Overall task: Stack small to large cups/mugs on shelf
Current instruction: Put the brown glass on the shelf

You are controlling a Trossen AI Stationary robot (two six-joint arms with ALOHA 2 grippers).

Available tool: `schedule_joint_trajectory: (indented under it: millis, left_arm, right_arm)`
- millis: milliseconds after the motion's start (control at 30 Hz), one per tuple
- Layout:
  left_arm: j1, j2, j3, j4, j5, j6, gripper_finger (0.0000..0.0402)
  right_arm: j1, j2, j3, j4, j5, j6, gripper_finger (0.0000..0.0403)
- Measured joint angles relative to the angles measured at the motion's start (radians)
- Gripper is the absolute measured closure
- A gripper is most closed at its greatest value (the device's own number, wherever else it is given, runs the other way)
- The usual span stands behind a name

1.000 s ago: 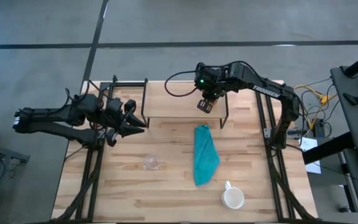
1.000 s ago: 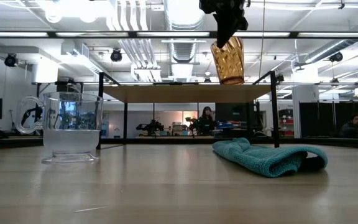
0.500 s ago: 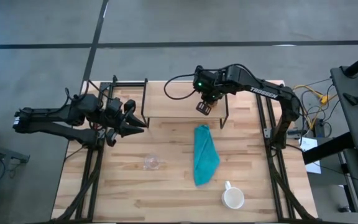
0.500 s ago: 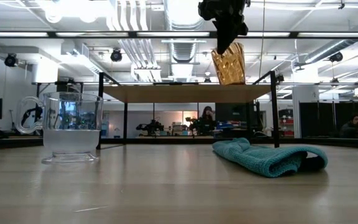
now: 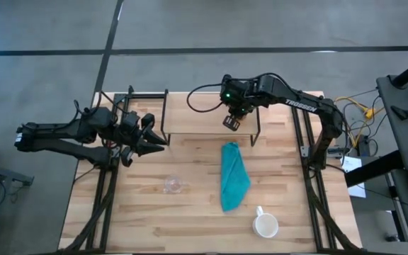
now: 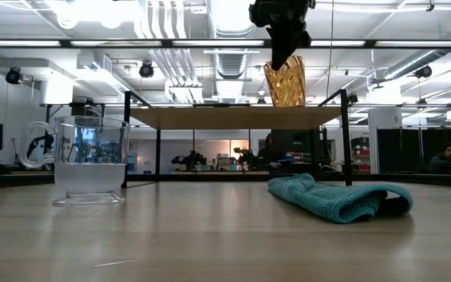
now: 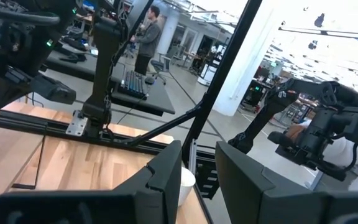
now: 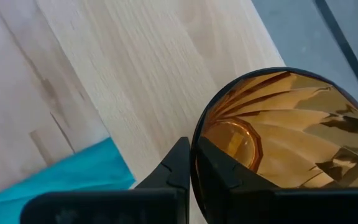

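Observation:
I should open my right gripper, because the amber cup's base point(image 8: 231, 144) is at the shelf board point(image 8: 163, 93), inside the board's edges, and the cup would stand there.
The amber-orange textured cup point(image 6: 286, 82) is held over the right part of the shelf point(image 6: 233, 117), slightly tilted, by my right gripper point(image 6: 283, 48), which is shut on it. The high view shows that gripper point(image 5: 231, 122) above the shelf board point(image 5: 197, 124). The small clear glass point(image 5: 173, 185) stands upright on the table point(image 6: 90, 160). Near the table's near edge the white mug point(image 5: 265, 225) stands on its base. My left gripper point(image 5: 151, 139) is open and waits left of the shelf, touching nothing. My right gripper holds the amber cup by its rim point(image 8: 195, 149), with one finger point(image 8: 178, 167) outside the wall and one point(image 8: 213, 168) inside. The fingers come from above, pointing down. The cup hangs below them, mouth up and a little tilted; its base point(image 6: 288, 103) is level with the shelf top, and I cannot tell whether it touches.
A teal cloth point(image 5: 234, 176) lies crumpled in the table's middle, between the shelf and the mug point(image 6: 339, 196). The shelf's thin black legs point(image 6: 158, 149) stand at the table's far side. People and desks show in the room beyond.
My right gripper has moved down a little, bringing the amber cup down until its base is level with the shelf board. The cup has also shifted slightly toward the table's left.

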Motion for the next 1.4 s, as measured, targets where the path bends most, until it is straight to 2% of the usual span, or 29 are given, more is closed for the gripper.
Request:
schedule_joint_trajectory:
  millis: [367,700,833,1400]
  left_arm:
    - [0.0,0.001,0.0,0.0,0.0,0.0,0.0316]
    - [0.0,-0.006,0.0,0.0,0.0,0.0,0.0316]
    - [0.0,-0.008,0.0,0.0,0.0,0.0,0.0316]
    - [0.0,-0.023,0.0,-0.001,0.0,0.0,0.0316]
  right_arm:
    - [0.0,0.002,0.008,-0.005,-0.016,-0.003,0.0387]
    - [0.0,0.008,0.0,-0.014,-0.023,-0.013,0.0322]
    - [0.0,0.008,0.0,-0.01,-0.02,-0.011,0.031]
    - [0.002,0.004,0.003,-0.011,-0.02,-0.003,0.032]
